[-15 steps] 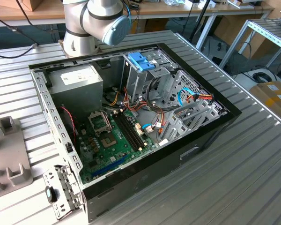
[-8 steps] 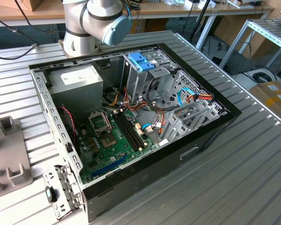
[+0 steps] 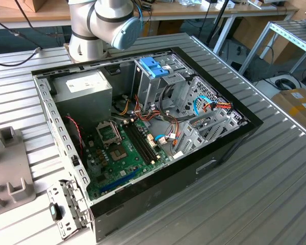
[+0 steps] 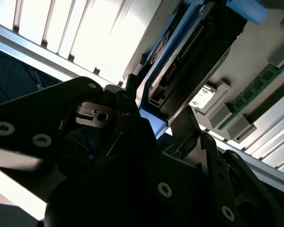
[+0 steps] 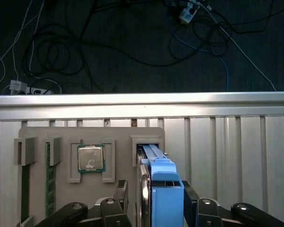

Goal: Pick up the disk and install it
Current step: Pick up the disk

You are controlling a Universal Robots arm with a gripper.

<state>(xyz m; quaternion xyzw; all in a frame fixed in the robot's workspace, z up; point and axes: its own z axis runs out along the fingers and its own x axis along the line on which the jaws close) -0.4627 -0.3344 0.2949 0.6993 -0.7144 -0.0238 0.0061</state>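
The gripper grabs the disk across its loose end (image 5: 167, 203) next, over the disk's blue bar (image 5: 154, 203), because the disk's far end sits in the plate's slot.
The disk (image 5: 163, 198) stands on edge with its far end in a slot of the grey fixture plate (image 5: 123, 135). Its light-blue carrier rail faces the first wrist view's camera. My gripper (image 5: 155, 191) is open and straddles the disk, one finger (image 5: 121, 189) a small gap away from its metal side and the other finger (image 5: 189, 194) close against the blue rail. In the second wrist view the disk (image 4: 189, 61) runs away from the gripper (image 4: 156, 113), with the rail's end just at the jaws.
The fixture plate also holds a processor chip (image 5: 90, 158) and green memory sticks (image 5: 49, 179), near the slatted table's edge (image 5: 142, 100). The open computer case (image 3: 56, 122) with a deeper-blue latch (image 3: 153, 66) lies mid-table. The arm's base (image 3: 92, 30) stands behind it, and the fixture (image 3: 10, 178) lies at the exterior view's left.
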